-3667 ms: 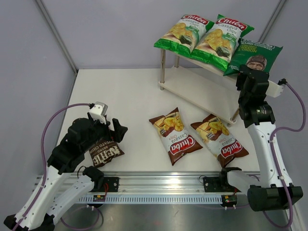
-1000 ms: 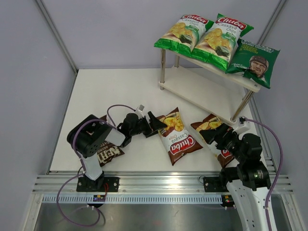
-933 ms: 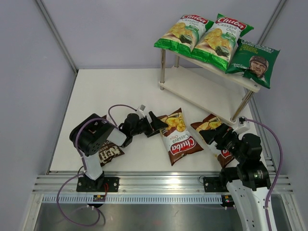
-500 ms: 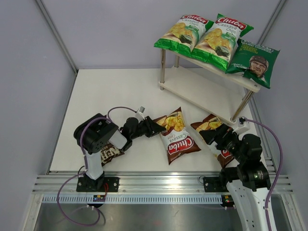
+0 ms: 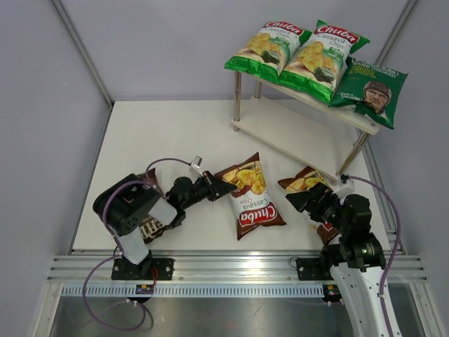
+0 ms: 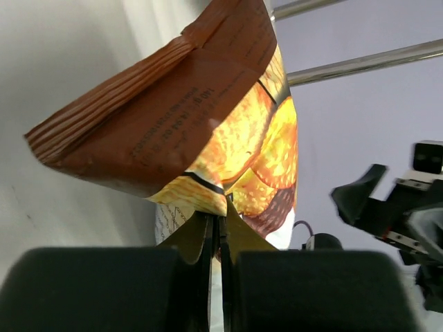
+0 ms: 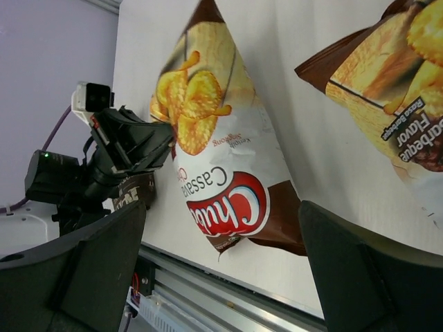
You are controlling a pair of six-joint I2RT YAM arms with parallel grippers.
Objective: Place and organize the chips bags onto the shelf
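Observation:
My right gripper grabs the brown-red Chuba bag by its bottom edge (image 5: 262,227) next, which leaves the chips end free to enter the shelf (image 5: 287,130).
My left gripper (image 5: 223,187) is shut on the left edge of a brown-red Chuba bag (image 5: 250,202) lifted off the table; the left wrist view shows the bag's edge (image 6: 208,117) pinched between the jaws (image 6: 220,225). My right gripper (image 5: 303,200) hangs open over a second brown-red Chuba bag (image 5: 303,181), holding nothing (image 7: 223,207). A dark Kettle bag (image 5: 151,227) lies under the left arm. The shelf (image 5: 287,130) carries two green Chuba bags (image 5: 265,46) (image 5: 320,53) and a dark green portrait bag (image 5: 369,86) on its top board.
The shelf's lower board is bare. The white table (image 5: 175,133) ends at a metal rail (image 5: 231,270) along the near edge. Grey walls stand at the left and the back. The right wrist view takes in the left gripper (image 7: 138,142) beside the held bag (image 7: 221,187).
The left gripper has shut on the brown-red bag's edge and drawn back to the left, swinging the bag's lower end leftward. The right arm has shifted slightly left, now open.

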